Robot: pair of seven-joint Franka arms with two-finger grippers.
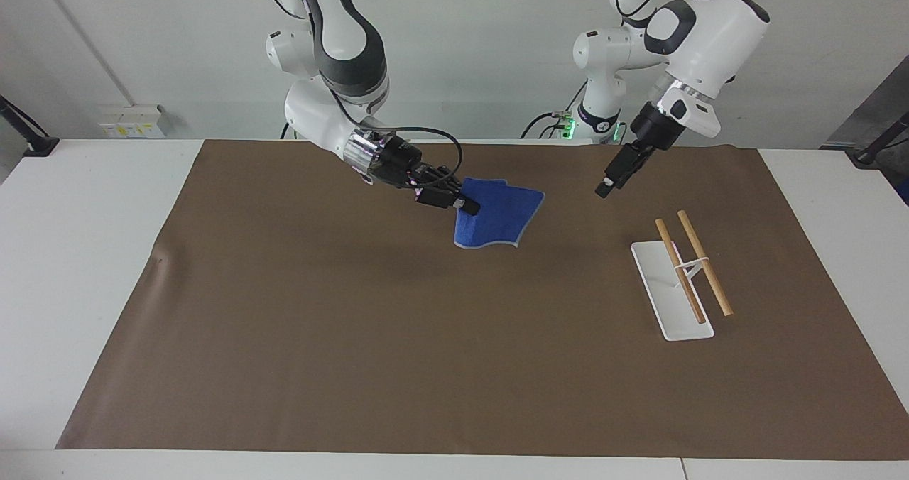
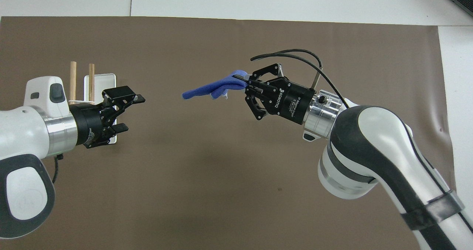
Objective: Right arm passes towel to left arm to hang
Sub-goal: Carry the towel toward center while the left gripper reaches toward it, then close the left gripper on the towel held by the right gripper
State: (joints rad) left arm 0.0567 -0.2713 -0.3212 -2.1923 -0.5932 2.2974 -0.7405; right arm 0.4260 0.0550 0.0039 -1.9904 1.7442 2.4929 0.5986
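Observation:
The towel hangs slack from the robot's right gripper. The left gripper next needs to grab the towel's loose end [image 2: 188, 94] that sticks out, so that it can hang the towel.
My right gripper [image 1: 465, 205] is shut on one corner of the royal-blue towel [image 1: 499, 214] and holds it in the air over the middle of the brown mat. The towel hangs down and stretches toward the left arm's end of the table. In the overhead view the right gripper [image 2: 245, 85] holds the towel [image 2: 205, 90] edge-on. My left gripper [image 1: 611, 182] is open and empty in the air, apart from the towel and pointing at it. In the overhead view the left gripper [image 2: 132, 113] shows a clear gap to the towel's free end.
A white rack base [image 1: 671, 299] with two wooden rods [image 1: 692, 263] stands on the brown mat [image 1: 355, 338] at the left arm's end. In the overhead view the left gripper covers part of the rack [image 2: 99, 81].

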